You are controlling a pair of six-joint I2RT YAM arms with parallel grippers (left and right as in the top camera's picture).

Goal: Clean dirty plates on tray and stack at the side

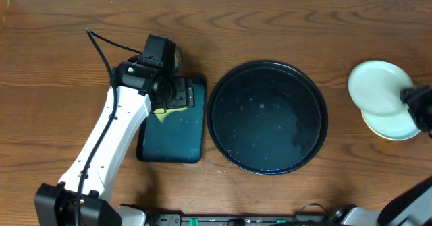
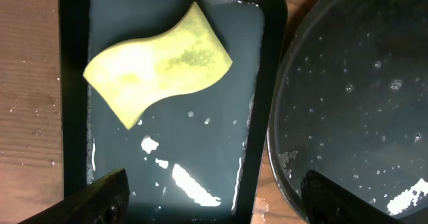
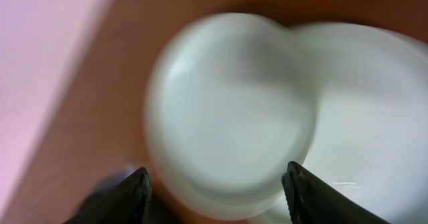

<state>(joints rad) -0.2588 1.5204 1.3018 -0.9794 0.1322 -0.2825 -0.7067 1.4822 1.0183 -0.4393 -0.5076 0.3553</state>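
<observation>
The upper mint-white plate's bottom has to stay free to stack flat on the other plate. My right gripper should grab that upper plate's rim next.
The black round tray (image 1: 223, 98) holds only water droplets, with no plate on it. At the table's right side a mint-white plate (image 1: 374, 84) rests offset on another pale plate (image 1: 395, 126). My right gripper (image 1: 418, 108) is at their right edge. In the blurred right wrist view it stands open (image 3: 217, 190) just above the upper plate (image 3: 227, 110), with the lower plate (image 3: 374, 117) beside it. My left gripper (image 1: 177, 91) is open (image 2: 214, 200) over the teal tray (image 2: 73, 83), holding nothing. The yellow sponge (image 2: 160, 63) lies on that tray.
The teal rectangular tray (image 1: 172, 148) sits directly left of the black tray, their rims nearly touching (image 2: 281, 137). White light reflections show on its wet bottom. A black cable (image 1: 101, 47) runs along the left arm, looping above it.
</observation>
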